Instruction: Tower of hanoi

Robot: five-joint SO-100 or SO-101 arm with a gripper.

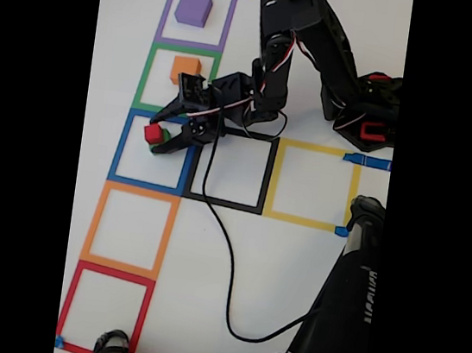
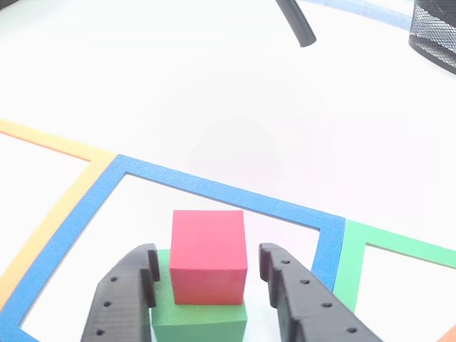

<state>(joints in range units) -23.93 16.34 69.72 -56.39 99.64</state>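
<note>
I need to stack the red cube on the purple cube (image 1: 194, 8), so I should grab the small red cube by its opposite sides next with my gripper.
The red cube (image 1: 150, 133) sits on top of the green cube (image 1: 164, 137) inside the blue tape square (image 1: 120, 148). My gripper (image 1: 156, 134) is open and straddles this stack. In the other view its black fingers (image 2: 121, 299) flank the red cube (image 2: 208, 249) with a thin gap on each side, and the green cube (image 2: 199, 322) lies below. The orange cube (image 1: 186, 70) rests in the green tape square (image 1: 147, 78). Farther back, the purple cube (image 1: 194, 8) stands in the purple tape square (image 1: 167, 15).
A black tape square (image 1: 268, 176) and a yellow one (image 1: 351, 192) lie to the right of the stack, with orange (image 1: 95, 223) and red (image 1: 71, 303) squares nearer the camera. A black cable (image 1: 225, 245) crosses the table. A black stand (image 1: 344, 313) fills the lower right.
</note>
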